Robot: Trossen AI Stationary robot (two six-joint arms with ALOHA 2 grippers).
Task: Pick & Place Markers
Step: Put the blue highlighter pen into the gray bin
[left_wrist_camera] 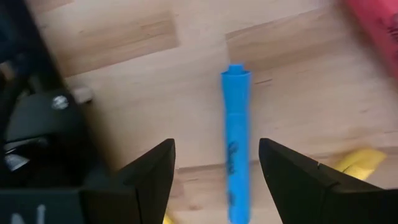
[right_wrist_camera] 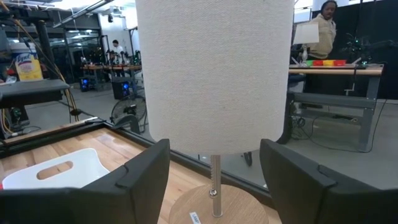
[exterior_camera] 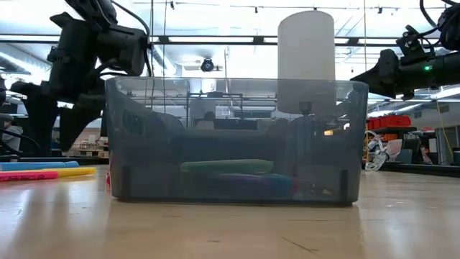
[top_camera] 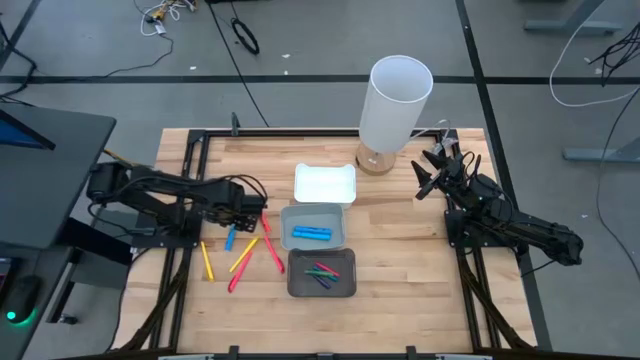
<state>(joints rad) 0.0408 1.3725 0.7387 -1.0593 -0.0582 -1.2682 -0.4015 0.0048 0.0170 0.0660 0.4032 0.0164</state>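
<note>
The blue marker has to go in the light grey tray. My left gripper will next grab the marker by its body (left_wrist_camera: 237, 134) beside the cap.
Several markers lie loose on the wooden table left of the trays: a blue one (top_camera: 229, 238), yellow ones (top_camera: 207, 260), red ones (top_camera: 272, 248). My left gripper (top_camera: 246, 208) points down over them, open. In the left wrist view the blue marker (left_wrist_camera: 236, 143) lies flat on the wood between the two fingers (left_wrist_camera: 216, 148), apart from both. More blue markers (top_camera: 311, 233) lie in the light grey tray (top_camera: 340, 215). Green and purple ones (top_camera: 322, 273) lie in the dark tray (top_camera: 296, 285). My right gripper (top_camera: 428, 172) waits open at the far right, level.
A white tray (top_camera: 325, 183) stands beyond the grey ones. A tall white lamp (top_camera: 395, 105) on a round wooden foot stands at the far edge, right in front of my right gripper (right_wrist_camera: 214, 158). A red marker (left_wrist_camera: 373, 25) and a yellow one (left_wrist_camera: 360, 163) lie close to the blue one.
</note>
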